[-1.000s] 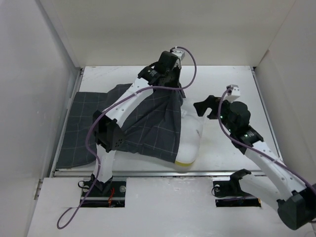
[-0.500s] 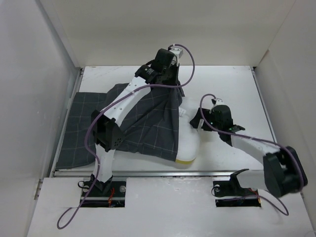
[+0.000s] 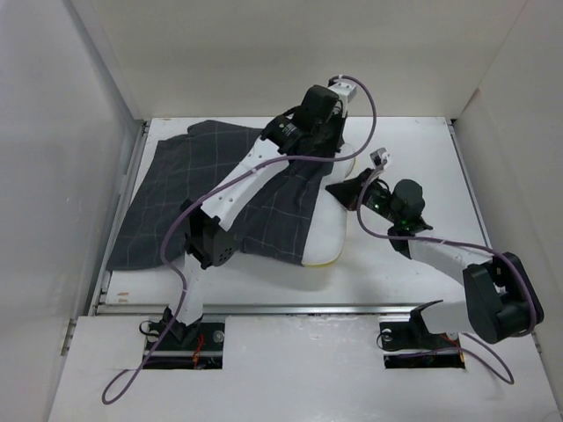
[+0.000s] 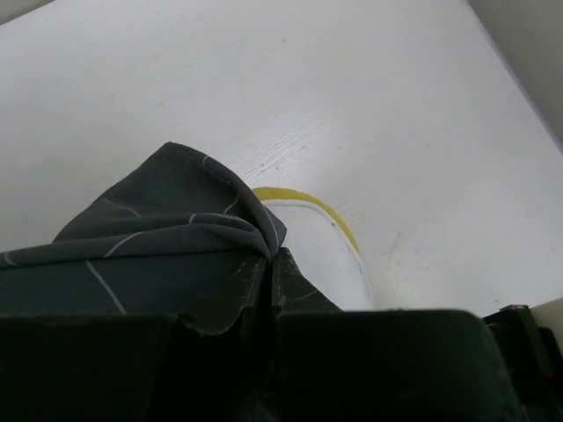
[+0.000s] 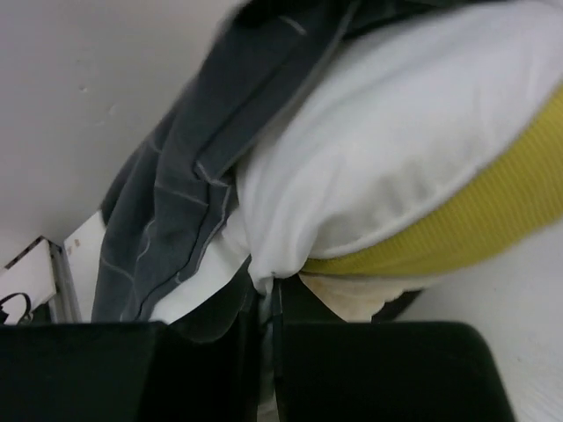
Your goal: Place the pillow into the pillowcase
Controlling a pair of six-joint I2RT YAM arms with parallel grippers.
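My right gripper must keep holding the pinched white cover and should first move about 5 cm down and about 4 cm outward, then let go. The cover is bare beside the pillowcase, so it would fall back at the pillow's side if I opened now.
The dark grid-patterned pillowcase lies spread from the left to the middle of the table, with its right part draped over the white pillow. The pillow's yellow edge shows at its near end. My left gripper is at the far side of the pillow, shut on a bunched fold of the pillowcase, with the pillow's yellow piping just beyond. My right gripper is at the pillow's right side, shut on a pinch of the white pillow cover, beside the pillowcase.
The white table is boxed in by tall white walls at the left, back and right. A metal rail runs along the near edge, with both arm bases in front of it. The left arm's purple cable loops over the cloth.
The right gripper moved left to the pillow's side and shut on its cover. The left gripper carried the pillowcase edge back and right, dragging the cloth toward the far side.
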